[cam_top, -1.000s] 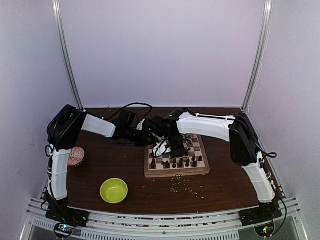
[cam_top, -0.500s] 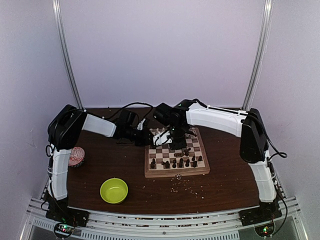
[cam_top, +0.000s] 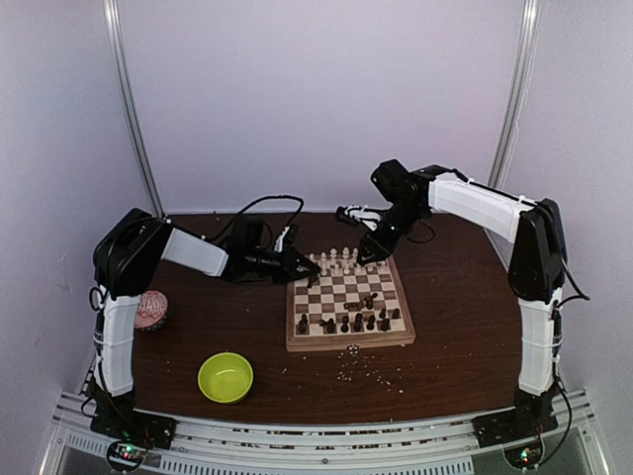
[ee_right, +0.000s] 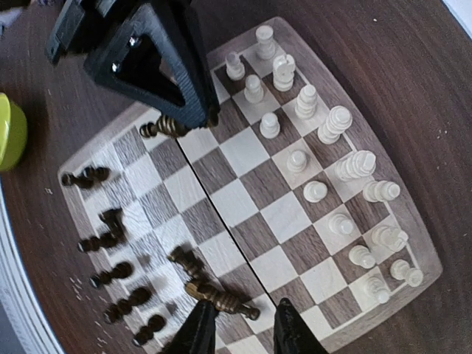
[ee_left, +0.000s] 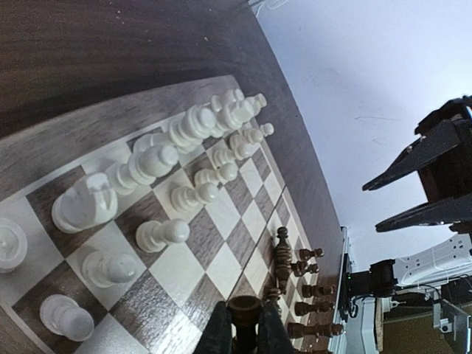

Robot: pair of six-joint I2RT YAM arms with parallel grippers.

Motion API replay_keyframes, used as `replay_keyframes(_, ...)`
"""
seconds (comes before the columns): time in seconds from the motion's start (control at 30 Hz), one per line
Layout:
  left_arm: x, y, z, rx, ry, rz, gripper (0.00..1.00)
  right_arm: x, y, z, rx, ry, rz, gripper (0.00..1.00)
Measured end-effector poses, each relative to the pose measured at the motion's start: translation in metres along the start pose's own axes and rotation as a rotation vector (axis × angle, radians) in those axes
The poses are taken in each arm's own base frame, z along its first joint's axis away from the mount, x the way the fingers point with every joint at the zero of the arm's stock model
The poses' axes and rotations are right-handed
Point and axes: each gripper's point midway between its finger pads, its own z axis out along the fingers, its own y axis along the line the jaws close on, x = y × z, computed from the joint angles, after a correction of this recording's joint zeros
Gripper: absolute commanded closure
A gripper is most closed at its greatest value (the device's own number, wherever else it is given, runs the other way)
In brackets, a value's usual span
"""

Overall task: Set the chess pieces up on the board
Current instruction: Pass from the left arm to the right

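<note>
The robot's right gripper will take hold of a dark piece by its upper body (cam_top: 371,299) (ee_right: 231,302), which leaves the piece's base for setting it upright on the board.
The board (cam_top: 392,338) lies at the table's middle. Cream chess pieces (cam_top: 336,262) stand in two rows along its far edge, seen close in the left wrist view (ee_left: 151,164). Dark chess pieces (cam_top: 348,321) stand on the near rows, and two lie toppled (ee_right: 215,295). My left gripper (cam_top: 305,265) hovers at the board's far-left corner, shut on a dark brown piece (ee_left: 245,311). It also shows in the right wrist view (ee_right: 173,122). My right gripper (cam_top: 368,255) is open and empty, held above the board's far-right part, with its fingers (ee_right: 199,328) over the toppled pieces.
A lime-green bowl (cam_top: 226,377) sits at the front left of the table. A pink-patterned cup (cam_top: 150,310) stands by the left arm's base. Pale crumbs (cam_top: 361,368) lie in front of the board. Cables (cam_top: 262,213) trail behind the left arm.
My right arm has lifted and swung back to the right, off the board's middle. My left gripper has edged toward the board's far-left corner, still holding the dark piece.
</note>
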Motion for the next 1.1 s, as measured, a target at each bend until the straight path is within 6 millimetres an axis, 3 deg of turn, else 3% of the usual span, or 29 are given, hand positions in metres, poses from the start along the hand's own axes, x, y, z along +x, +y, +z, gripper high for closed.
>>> replay_keyframes(0.17,-0.008,-0.026,-0.007,0.060,-0.067,0.025,0.94,-0.009,0.015,-0.002,-0.133,-0.135,0.200,0.66)
replay_keyframes(0.43,-0.054,-0.113,-0.037,0.162,-0.261,0.171,0.94,-0.049,0.039,-0.026,-0.350,-0.379,0.437,0.60)
replay_keyframes(0.53,-0.066,-0.134,-0.047,0.185,-0.321,0.205,0.93,-0.062,0.042,-0.032,-0.399,-0.425,0.465,0.59)
replay_keyframes(0.87,-0.076,-0.147,-0.050,0.199,-0.392,0.189,0.93,-0.102,0.056,-0.051,-0.568,-0.558,0.505,0.57)
replay_keyframes(1.1,-0.076,-0.152,-0.049,0.209,-0.405,0.186,0.93,-0.111,0.060,-0.047,-0.618,-0.573,0.532,0.59)
